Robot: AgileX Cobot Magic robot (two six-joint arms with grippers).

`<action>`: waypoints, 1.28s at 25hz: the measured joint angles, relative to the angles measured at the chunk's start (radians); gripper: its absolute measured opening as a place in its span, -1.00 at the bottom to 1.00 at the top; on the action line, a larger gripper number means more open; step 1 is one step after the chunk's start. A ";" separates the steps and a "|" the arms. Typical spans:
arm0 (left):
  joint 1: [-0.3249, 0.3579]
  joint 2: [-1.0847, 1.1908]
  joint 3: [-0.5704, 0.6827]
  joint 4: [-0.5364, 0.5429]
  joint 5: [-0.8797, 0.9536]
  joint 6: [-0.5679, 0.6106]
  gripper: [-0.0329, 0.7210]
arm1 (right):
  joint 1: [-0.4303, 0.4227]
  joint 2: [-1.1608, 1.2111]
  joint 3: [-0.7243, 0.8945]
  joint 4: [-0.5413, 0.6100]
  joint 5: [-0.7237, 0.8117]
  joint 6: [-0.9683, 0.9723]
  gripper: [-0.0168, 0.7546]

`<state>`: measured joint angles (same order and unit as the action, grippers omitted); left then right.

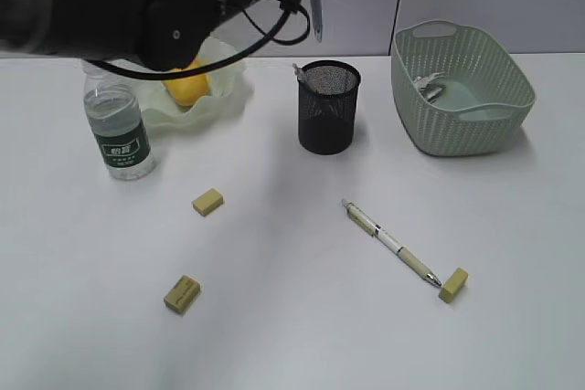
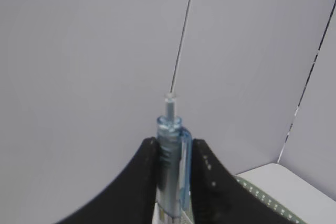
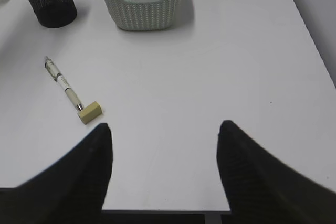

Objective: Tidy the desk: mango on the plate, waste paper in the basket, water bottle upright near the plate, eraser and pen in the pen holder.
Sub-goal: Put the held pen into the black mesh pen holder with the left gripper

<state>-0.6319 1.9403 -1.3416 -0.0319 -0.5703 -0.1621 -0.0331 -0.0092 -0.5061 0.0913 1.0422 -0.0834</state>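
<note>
My left gripper holds the blue pen, and the pen's tip is hanging above the mesh holder's rim. It should keep holding the pen and lower it about 12 cm first, until the pen's lower tip is in the mesh holder, and only then let go.
My left gripper is shut on a blue translucent pen and holds it upright, high above the black mesh pen holder. A second, cream pen lies on the desk with an eraser at its tip; both show in the right wrist view. Two more erasers lie at the left. The mango sits on the ruffled plate. The water bottle stands upright beside it. Waste paper lies in the basket. My right gripper is open and empty near the front edge.
The desk's front edge runs just under my right gripper. The right edge of the desk is well away from the basket, across a wide bare stretch. The left arm spans the back left over the plate. A grey partition wall stands behind.
</note>
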 joint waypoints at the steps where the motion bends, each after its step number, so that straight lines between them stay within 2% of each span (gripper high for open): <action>1: -0.001 0.020 -0.013 0.002 -0.001 -0.003 -0.53 | 0.000 0.000 0.000 0.000 0.000 0.000 0.33; 16: -0.007 0.291 -0.167 0.004 -0.051 -0.010 -0.53 | 0.000 0.000 0.000 0.000 0.000 0.000 0.33; 29: -0.007 0.339 -0.177 0.007 -0.029 -0.019 -0.53 | 0.000 0.000 0.000 0.000 0.000 0.000 0.33; 32: -0.007 0.339 -0.177 0.023 -0.021 -0.040 -0.38 | 0.000 0.000 0.000 0.000 0.000 0.000 0.33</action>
<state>-0.6384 2.2798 -1.5183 -0.0088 -0.5915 -0.2021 -0.0331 -0.0092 -0.5061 0.0913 1.0422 -0.0834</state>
